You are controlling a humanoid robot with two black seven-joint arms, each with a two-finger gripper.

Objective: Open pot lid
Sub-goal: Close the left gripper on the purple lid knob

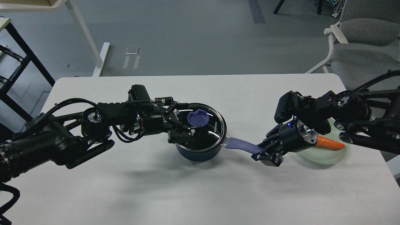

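The left gripper grabs the lid by its purple knob [197,118] next. The broad glass disc of the lid spreads wider than the fingers and covers the pot [195,153].
A dark blue pot [195,153] stands at the middle of the white table [200,193]. A glass lid [210,132] with a purple knob [197,118] sits on it. My left gripper [188,120] is open low over the lid's left part, one finger behind the knob's left edge and one in front; I cannot tell whether they touch it. My right gripper [266,153] is shut on the end of the pot's purple handle [240,144], holding it at table height.
A pale green plate [326,155] with an orange carrot [330,143] lies behind my right wrist near the table's right edge. A grey chair [362,34] stands beyond the back right corner, and a white table leg [86,37] at back left.
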